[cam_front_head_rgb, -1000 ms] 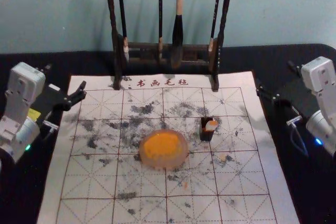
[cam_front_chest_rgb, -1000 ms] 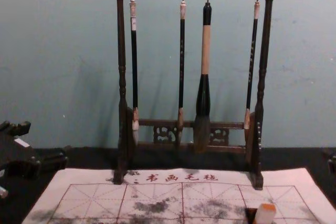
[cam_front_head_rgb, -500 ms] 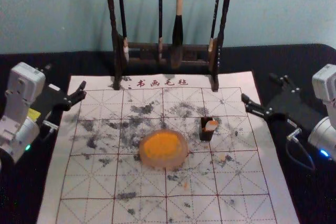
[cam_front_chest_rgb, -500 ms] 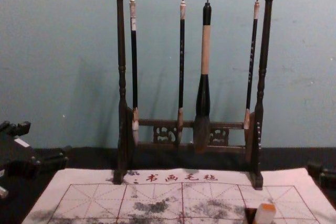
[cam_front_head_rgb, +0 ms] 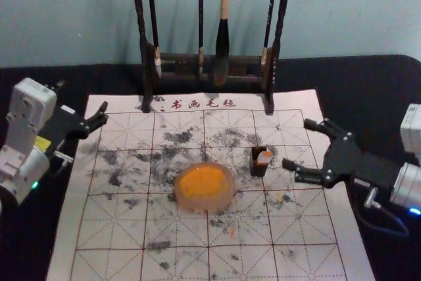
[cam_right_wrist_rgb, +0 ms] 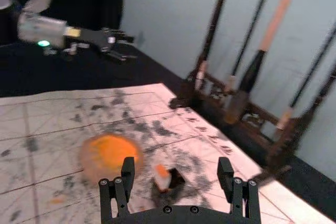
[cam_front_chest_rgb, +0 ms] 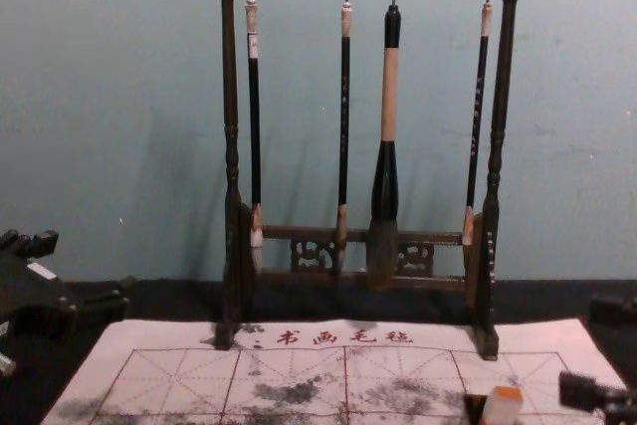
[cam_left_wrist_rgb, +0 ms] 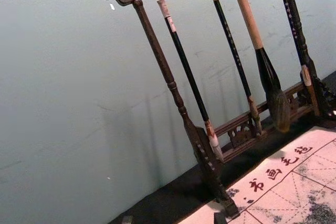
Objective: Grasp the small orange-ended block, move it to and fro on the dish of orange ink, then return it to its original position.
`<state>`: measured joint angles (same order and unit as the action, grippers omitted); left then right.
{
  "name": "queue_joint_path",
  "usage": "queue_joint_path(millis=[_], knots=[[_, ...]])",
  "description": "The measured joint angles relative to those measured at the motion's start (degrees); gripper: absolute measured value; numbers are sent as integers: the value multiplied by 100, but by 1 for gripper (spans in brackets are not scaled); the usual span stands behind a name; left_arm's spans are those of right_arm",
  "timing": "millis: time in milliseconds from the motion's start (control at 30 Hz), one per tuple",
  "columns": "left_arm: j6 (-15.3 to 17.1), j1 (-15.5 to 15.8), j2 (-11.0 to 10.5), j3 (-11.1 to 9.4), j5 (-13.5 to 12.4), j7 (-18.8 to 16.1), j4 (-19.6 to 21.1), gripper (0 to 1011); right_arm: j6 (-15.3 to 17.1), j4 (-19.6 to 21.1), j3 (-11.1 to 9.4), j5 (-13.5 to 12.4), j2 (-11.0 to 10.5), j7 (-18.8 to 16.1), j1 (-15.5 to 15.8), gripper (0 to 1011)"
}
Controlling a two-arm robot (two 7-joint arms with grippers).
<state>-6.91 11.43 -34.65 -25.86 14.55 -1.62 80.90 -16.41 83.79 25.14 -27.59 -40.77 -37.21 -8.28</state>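
Observation:
My right gripper needs to rub the block to and fro on the dish of orange ink [cam_right_wrist_rgb: 111,153], so it should grab the block by its orange end [cam_right_wrist_rgb: 161,170] next.
The small white block with an orange end [cam_front_head_rgb: 264,157] leans in a dark open holder [cam_front_head_rgb: 258,170], right of the dish of orange ink [cam_front_head_rgb: 208,206]. My right gripper [cam_front_head_rgb: 297,143] is open over the sheet's right side, a short way right of the block and not touching it. In the right wrist view, the block [cam_right_wrist_rgb: 162,180] and holder [cam_right_wrist_rgb: 177,178] appear beyond and between the fingers of the right gripper [cam_right_wrist_rgb: 176,167]. The chest view shows the block [cam_front_chest_rgb: 503,406] at the bottom. My left gripper [cam_front_head_rgb: 81,97] is parked open at the sheet's back left; its fingertips edge into the left wrist view [cam_left_wrist_rgb: 174,219].
A wooden brush rack [cam_front_head_rgb: 179,58] with several hanging brushes stands at the sheet's back edge. The ink-stained gridded sheet [cam_front_head_rgb: 171,228] lies on a black-covered table [cam_front_head_rgb: 49,228], with a wall behind.
The right gripper has moved inward from the right edge and toward the front, coming closer to the block. The left arm, block, holder and dish have stayed where they were.

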Motion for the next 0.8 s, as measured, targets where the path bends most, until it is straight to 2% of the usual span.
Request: queue_joint_path(millis=[233,600,800], knots=[[0,0,0,0,0,0,0,1001,22,-195,161,219,152,-288,-197,1003],[0,0,0,0,0,0,0,1001,198,-957,419,619,571,-716,-850,1002],[0,0,0,0,0,0,0,1002,241,-1284,511,726,710,-833,-1097,1003]])
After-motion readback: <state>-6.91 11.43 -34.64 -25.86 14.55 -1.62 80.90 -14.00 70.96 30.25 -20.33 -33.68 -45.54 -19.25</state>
